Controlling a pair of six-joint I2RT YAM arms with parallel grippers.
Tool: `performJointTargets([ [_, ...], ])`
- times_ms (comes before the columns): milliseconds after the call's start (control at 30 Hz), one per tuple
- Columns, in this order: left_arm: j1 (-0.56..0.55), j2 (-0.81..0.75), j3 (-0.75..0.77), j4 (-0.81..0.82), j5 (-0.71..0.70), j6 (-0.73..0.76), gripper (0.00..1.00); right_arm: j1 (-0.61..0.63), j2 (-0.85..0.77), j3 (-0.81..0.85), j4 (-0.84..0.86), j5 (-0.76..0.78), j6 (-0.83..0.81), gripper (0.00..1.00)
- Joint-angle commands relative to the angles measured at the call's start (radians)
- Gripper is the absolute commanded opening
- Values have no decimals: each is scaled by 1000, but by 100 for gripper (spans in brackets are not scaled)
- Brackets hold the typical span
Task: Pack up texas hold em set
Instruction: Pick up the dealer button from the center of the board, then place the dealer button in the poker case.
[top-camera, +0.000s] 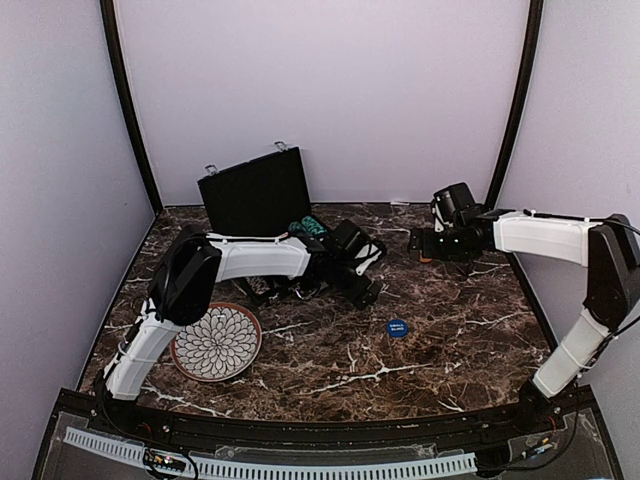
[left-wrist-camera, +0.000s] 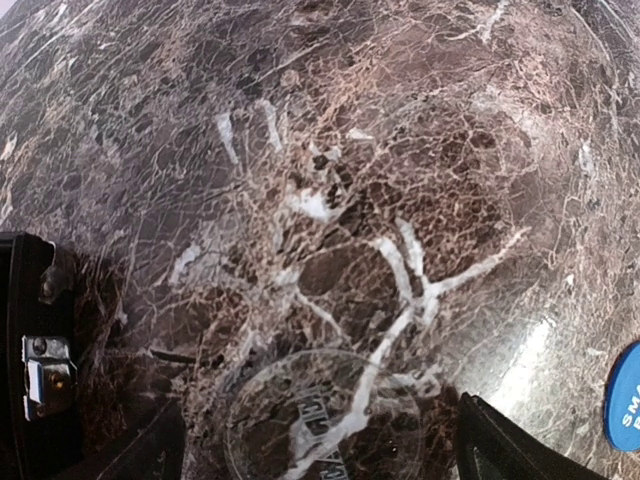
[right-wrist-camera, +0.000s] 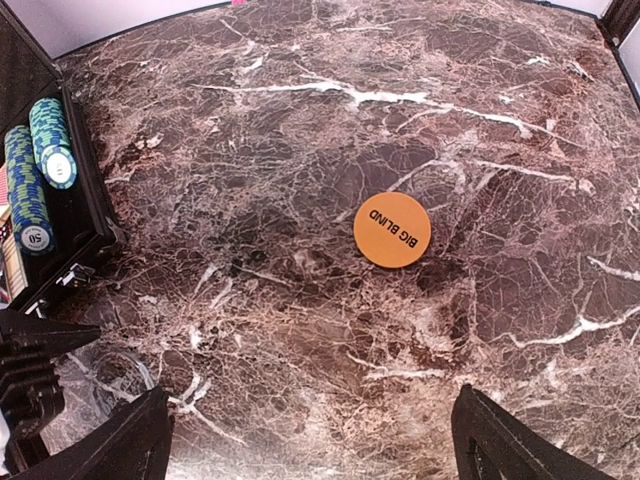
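Note:
My left gripper should close on the button now, because its fingers reach down level with the sides of the clear round button (left-wrist-camera: 320, 420).
The black briefcase (top-camera: 255, 195) stands open at the back, lid upright; its latch edge shows in the left wrist view (left-wrist-camera: 35, 370). Striped green and blue chips (right-wrist-camera: 40, 180) lie in rows inside it. My left gripper (top-camera: 365, 280) is open low over the marble, and a clear round button (left-wrist-camera: 320, 420) lies flat between its fingers (left-wrist-camera: 510, 450). My right gripper (top-camera: 425, 245) is open and empty above the table. The orange "BIG BLIND" button (right-wrist-camera: 392, 230) lies ahead of it. A blue button (top-camera: 397, 327) lies alone mid-table and also shows in the left wrist view (left-wrist-camera: 625, 400).
A round white-patterned plate with a brown rim (top-camera: 217, 342) sits at the front left beside my left arm. The brown marble table (top-camera: 330, 370) is walled in by pale panels. My left gripper body shows at the lower left of the right wrist view (right-wrist-camera: 30, 385).

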Motion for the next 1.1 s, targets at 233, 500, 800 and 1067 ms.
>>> performJointTargets([
  [233, 1, 13, 9, -74, 59, -24, 70, -13, -38, -27, 22, 5, 9, 98],
  [500, 1, -49, -4, -61, 59, -12, 50, -13, -41, -23, 20, -7, 11, 99],
  [800, 21, -227, -50, -54, 22, 4, 45, -13, -59, -15, -1, 9, 4, 98],
  [1067, 147, -401, -192, -29, 24, -38, 43, -14, -52, -5, -10, 9, 0, 99],
])
